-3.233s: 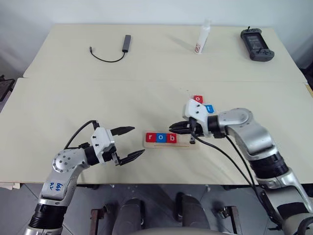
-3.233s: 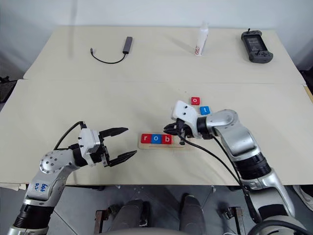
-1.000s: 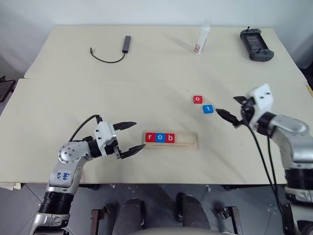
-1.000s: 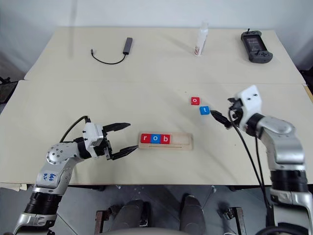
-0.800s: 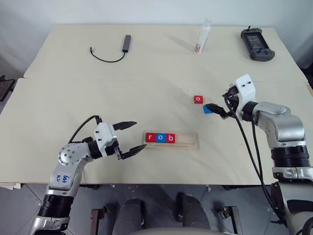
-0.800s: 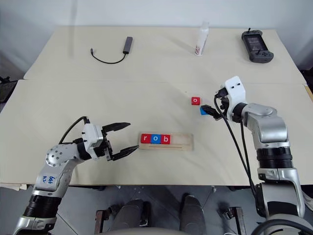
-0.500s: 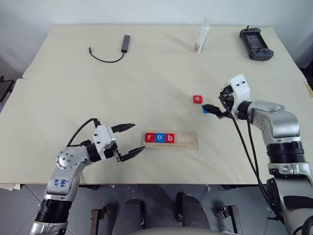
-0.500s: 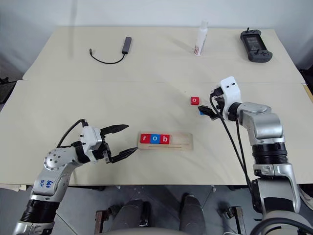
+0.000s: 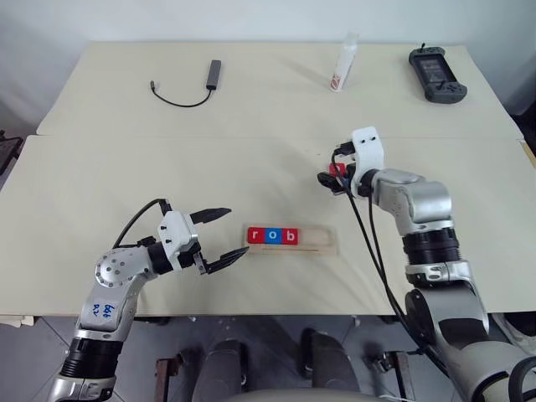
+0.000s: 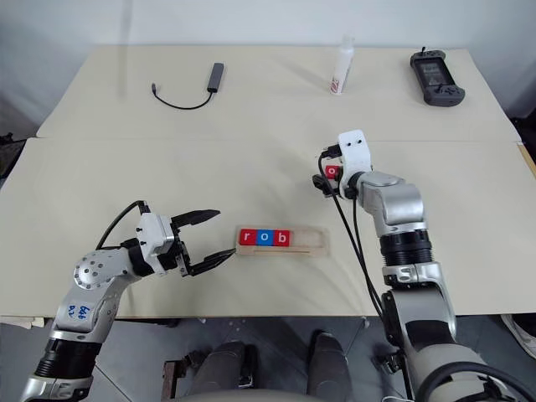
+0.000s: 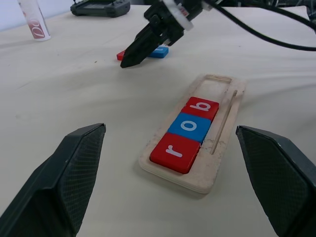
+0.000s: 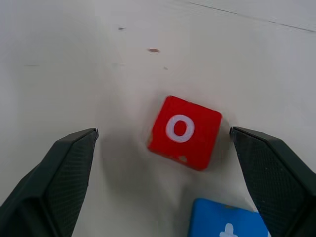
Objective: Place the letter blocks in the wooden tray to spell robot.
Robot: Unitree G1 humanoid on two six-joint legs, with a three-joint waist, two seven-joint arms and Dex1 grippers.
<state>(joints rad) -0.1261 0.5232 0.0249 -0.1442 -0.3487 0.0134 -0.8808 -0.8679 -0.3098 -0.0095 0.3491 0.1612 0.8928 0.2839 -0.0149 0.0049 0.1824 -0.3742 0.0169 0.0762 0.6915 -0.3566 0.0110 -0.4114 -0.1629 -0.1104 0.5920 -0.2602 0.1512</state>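
The right gripper grabs the red o block's sides next, to spell robot in the tray (image 9: 323,240).
The wooden tray (image 9: 323,240) lies at the near middle of the table. It holds three letter blocks in a row: red r (image 9: 256,235), blue o (image 9: 273,235) and red b (image 9: 290,236). The tray's right part is bare. Farther back and to the right, a loose red o block (image 12: 184,131) and a blue t block (image 12: 224,222) lie flat on the table. My right gripper (image 9: 327,180) hangs open just above the red o, its fingers (image 12: 57,182) spread on either side. My left gripper (image 9: 236,232) stands open and empty just left of the tray.
At the far side of the table stand a white bottle (image 9: 342,67), a black handheld controller (image 9: 435,74) and a small hub with a black cable (image 9: 215,72). A seam runs across between the two tabletops (image 9: 167,138).
My right gripper has swung left from beside the blue t block to over the red o block, staying open. The left gripper and the tray's blocks have kept their places.
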